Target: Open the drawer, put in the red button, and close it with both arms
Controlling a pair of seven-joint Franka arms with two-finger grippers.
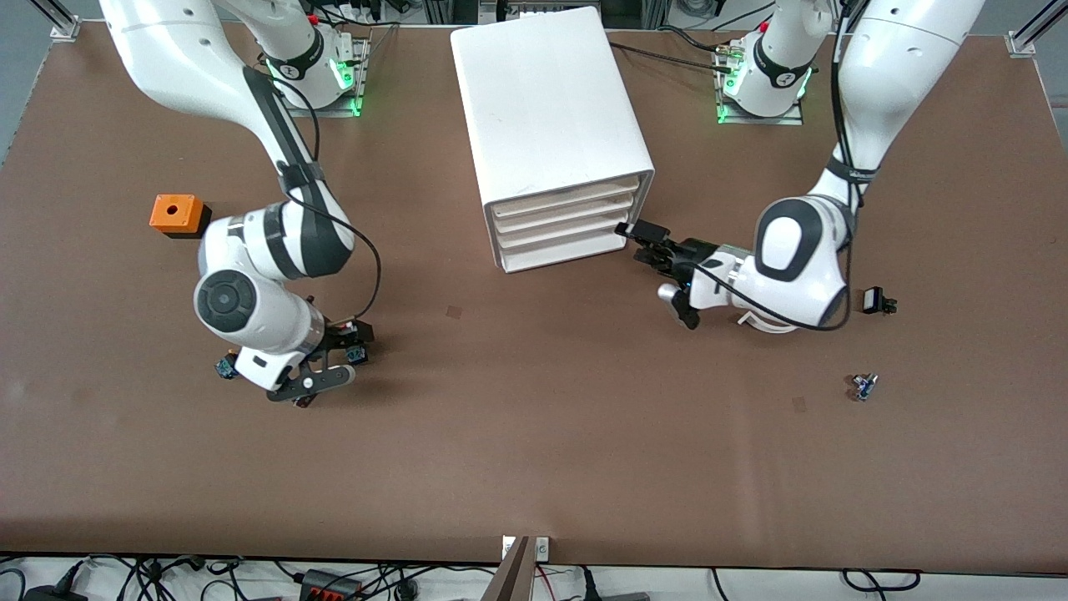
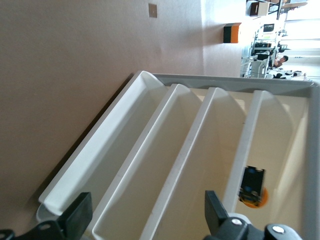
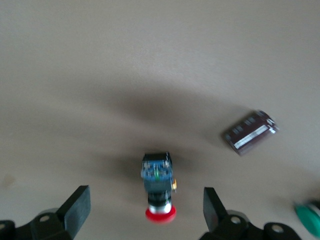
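The red button needs to go into the drawer. My right gripper should next grab the button by its black neck behind the red cap (image 3: 159, 198).
The white cabinet (image 1: 551, 108) stands mid-table, its four drawer fronts toward the front camera. The drawer (image 1: 563, 211), second from top, looks pushed in; it also shows in the left wrist view (image 2: 200, 130). My left gripper (image 1: 638, 242) is open and empty, just in front of the drawer fronts at their end toward the left arm (image 2: 146, 215). The red button (image 3: 159, 190) lies on its side on the table between the fingers of my right gripper (image 3: 145, 210), which is open. In the front view the right gripper (image 1: 321, 380) hangs low over the table near the right arm's end and hides the button.
A dark maroon block (image 3: 248, 132) and a green cap (image 3: 307, 216) lie close to the red button. An orange block (image 1: 177, 214) sits toward the right arm's end. A black part (image 1: 876, 300) and a small blue part (image 1: 863, 386) lie toward the left arm's end. A small part (image 2: 252, 187) sits in the top drawer.
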